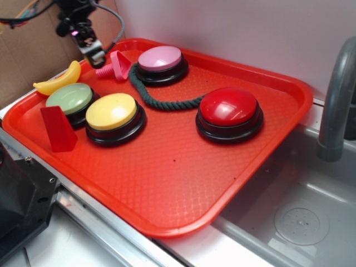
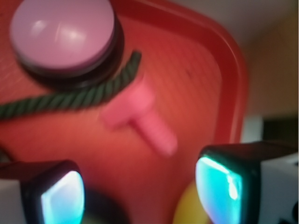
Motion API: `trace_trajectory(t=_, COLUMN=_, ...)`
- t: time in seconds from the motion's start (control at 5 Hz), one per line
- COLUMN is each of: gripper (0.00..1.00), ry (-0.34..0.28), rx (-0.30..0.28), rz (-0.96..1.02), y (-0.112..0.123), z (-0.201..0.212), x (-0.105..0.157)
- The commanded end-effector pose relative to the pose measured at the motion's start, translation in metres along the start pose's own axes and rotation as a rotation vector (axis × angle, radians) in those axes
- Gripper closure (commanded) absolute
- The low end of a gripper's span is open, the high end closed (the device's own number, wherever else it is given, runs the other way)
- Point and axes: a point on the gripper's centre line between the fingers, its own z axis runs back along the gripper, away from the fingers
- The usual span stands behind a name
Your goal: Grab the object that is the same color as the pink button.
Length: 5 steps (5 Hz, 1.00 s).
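My fingers are over the red tray [image 2: 140,172], above and short of the pink toy piece [image 2: 142,116], and would miss it if they closed now. My gripper should move down about 5 cm before it closes on the piece.
The small pink toy piece [image 1: 115,66] lies on the red tray [image 1: 183,167] near its far left rim, stem pointing left, just left of the pink button [image 1: 161,59]. In the wrist view the pink piece [image 2: 135,114] lies ahead of the fingers, its stem pointing down-right, with the pink button [image 2: 62,31] at the upper left. My gripper [image 1: 94,55] hangs just above and left of the piece, close to its stem end. It is open, with tray floor, a button's dark edge and part of the banana showing between the fingers [image 2: 219,186].
A dark green rope [image 1: 158,100] curls from the pink button to the red button [image 1: 229,109]. Yellow button [image 1: 112,113], green button [image 1: 70,99], dark red wedge block [image 1: 57,129] and yellow banana [image 1: 58,82] crowd the tray's left. A sink basin [image 1: 300,217] and grey faucet [image 1: 334,105] lie right.
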Motion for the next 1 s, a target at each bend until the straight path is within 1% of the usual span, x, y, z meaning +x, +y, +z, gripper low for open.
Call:
trace_trajectory(t=0.0, gripper=0.0, ry=-0.074, rx=-0.01, rz=-0.135, y=0.018, z=-0.028, x=0.026)
trace_trajectory(t=0.2, gripper=0.0, ry=-0.117, rx=-0.035, rz=-0.149, y=0.016, z=-0.03, x=0.021)
trace_trajectory(t=0.4, gripper=1.0, ry=-0.113, rx=-0.045, rz=-0.154, y=0.018, z=-0.034, x=0.016)
trace_trajectory(t=0.8, gripper=1.0, ry=-0.091, rx=-0.073, rz=-0.138, y=0.023, z=-0.04, x=0.01)
